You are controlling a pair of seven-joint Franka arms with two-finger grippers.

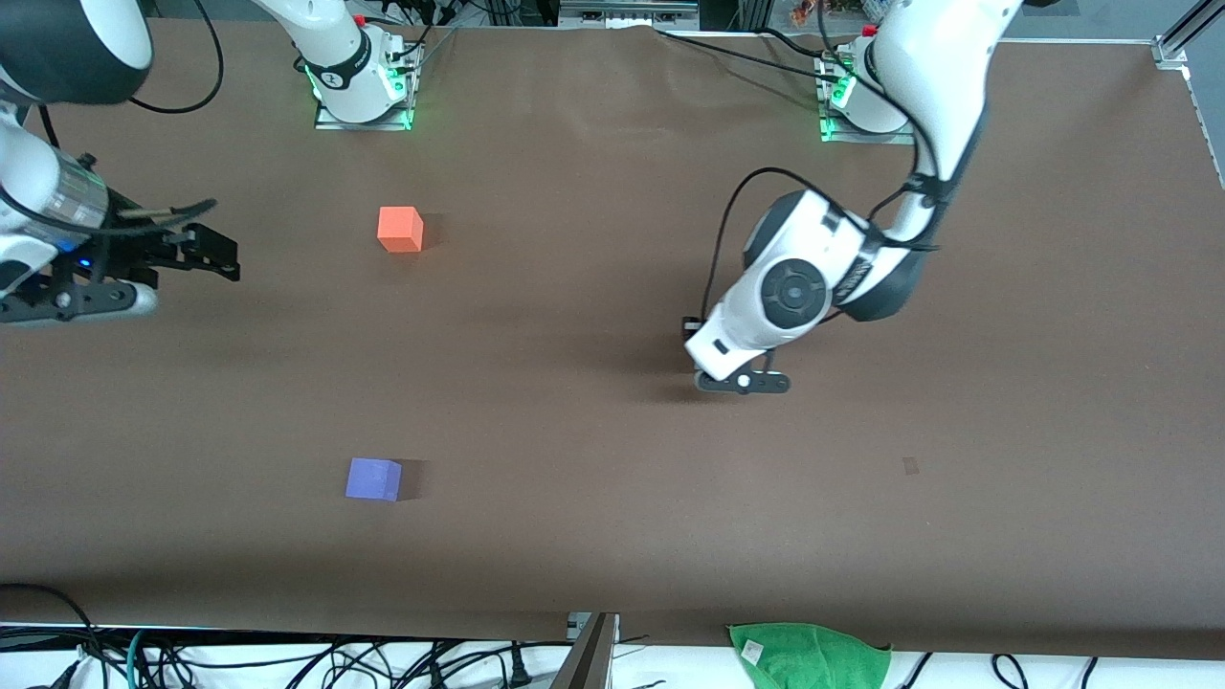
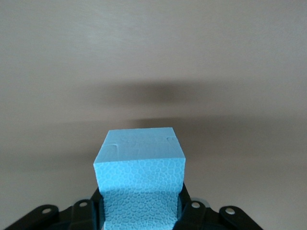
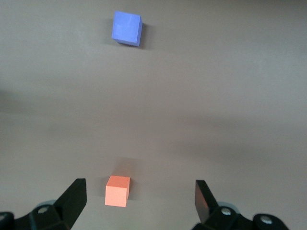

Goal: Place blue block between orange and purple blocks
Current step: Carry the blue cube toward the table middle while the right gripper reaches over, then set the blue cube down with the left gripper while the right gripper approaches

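The light blue block [image 2: 139,167] is above the brown mat, so the robot needs to move it about 10 cm across, toward the middle of the table, and lower it about 6 cm before the left gripper lets go of it.
My left gripper [image 1: 742,381] is low over the table's middle, toward the left arm's end. In the left wrist view it [image 2: 140,199] is shut on the light blue block [image 2: 139,167], which is hidden in the front view. The orange block [image 1: 400,230] sits toward the right arm's end, and the purple block [image 1: 373,478] sits nearer to the front camera than it. My right gripper [image 1: 225,258] is open and empty, up in the air beside the orange block. The right wrist view shows the gripper [image 3: 140,187], the orange block [image 3: 117,190] and the purple block [image 3: 127,28].
A green cloth [image 1: 809,655] lies off the table's near edge, with cables along that edge. The arm bases [image 1: 362,91] stand at the table's edge farthest from the front camera. A brown mat covers the table [image 1: 612,536].
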